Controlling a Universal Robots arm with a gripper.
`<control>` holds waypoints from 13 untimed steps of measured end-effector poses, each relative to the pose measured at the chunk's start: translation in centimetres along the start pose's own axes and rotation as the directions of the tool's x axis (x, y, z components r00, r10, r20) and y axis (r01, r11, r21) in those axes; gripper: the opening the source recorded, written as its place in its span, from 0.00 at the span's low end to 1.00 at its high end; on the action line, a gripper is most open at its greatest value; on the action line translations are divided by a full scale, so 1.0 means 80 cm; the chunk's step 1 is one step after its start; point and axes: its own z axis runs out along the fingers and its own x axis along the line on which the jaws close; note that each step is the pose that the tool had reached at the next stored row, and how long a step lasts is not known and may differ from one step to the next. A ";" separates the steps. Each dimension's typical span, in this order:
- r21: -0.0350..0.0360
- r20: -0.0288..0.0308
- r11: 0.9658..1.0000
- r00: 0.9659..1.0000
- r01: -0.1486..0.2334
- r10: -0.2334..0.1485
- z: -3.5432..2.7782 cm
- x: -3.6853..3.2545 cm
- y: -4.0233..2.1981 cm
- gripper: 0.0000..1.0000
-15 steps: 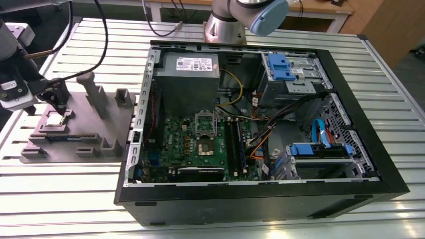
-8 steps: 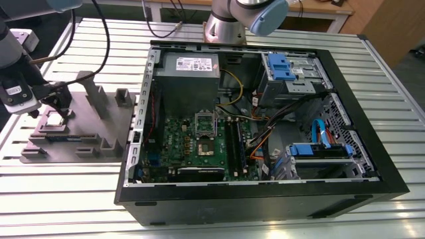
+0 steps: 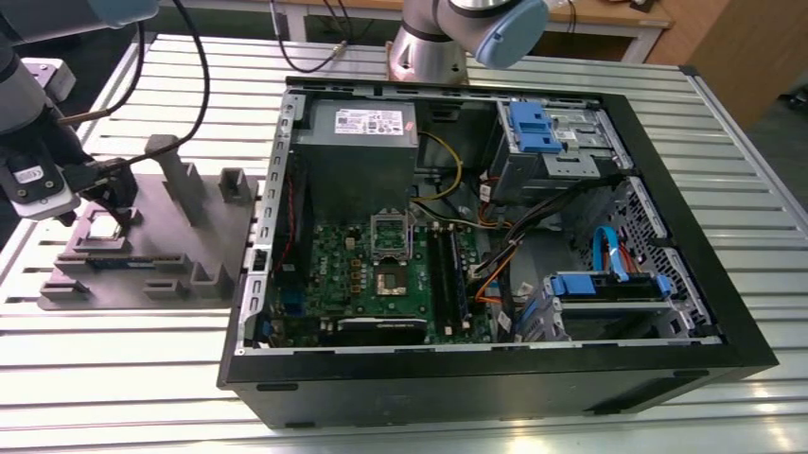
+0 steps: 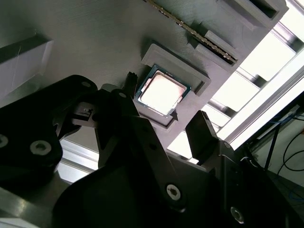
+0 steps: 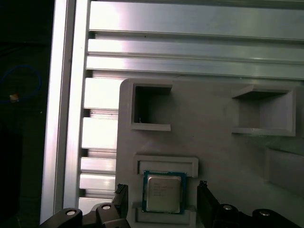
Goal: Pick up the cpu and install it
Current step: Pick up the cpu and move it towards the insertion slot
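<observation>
The gripper will next grab the cpu by its open side edges to install the cpu (image 5: 164,192). The raised holder's sides fit closely against the cpu's other two ends.
The cpu (image 5: 164,192), a small square chip with a shiny silver top, lies in a shallow pocket of the grey holder tray (image 5: 209,142). In the second wrist view the cpu (image 4: 160,92) sits in the same raised frame. My gripper (image 5: 164,204) is open, with one black finger (image 5: 121,199) on each side of the chip and a gap to it on both sides. In the exterior view my gripper (image 3: 109,200) hangs over the holder tray (image 3: 151,279) at the exterior view's left, just above the cpu (image 3: 110,230).
The open computer case (image 3: 505,378) lies to the exterior view's right of the tray, its green motherboard (image 3: 378,274) showing an open socket (image 3: 392,248). A long circuit stick (image 3: 120,263) rests on the tray. Upright grey posts (image 3: 170,175) stand on the tray beside my gripper. A second arm's base (image 3: 430,52) stands behind the case.
</observation>
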 end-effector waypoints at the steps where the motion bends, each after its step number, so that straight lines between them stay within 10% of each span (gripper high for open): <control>1: 0.000 0.000 1.000 1.000 0.000 0.000 0.0001 0.0000 0.0000 0.68; 13: 0.000 0.000 1.000 1.000 0.012 -0.012 0.0001 0.0000 0.0000 0.68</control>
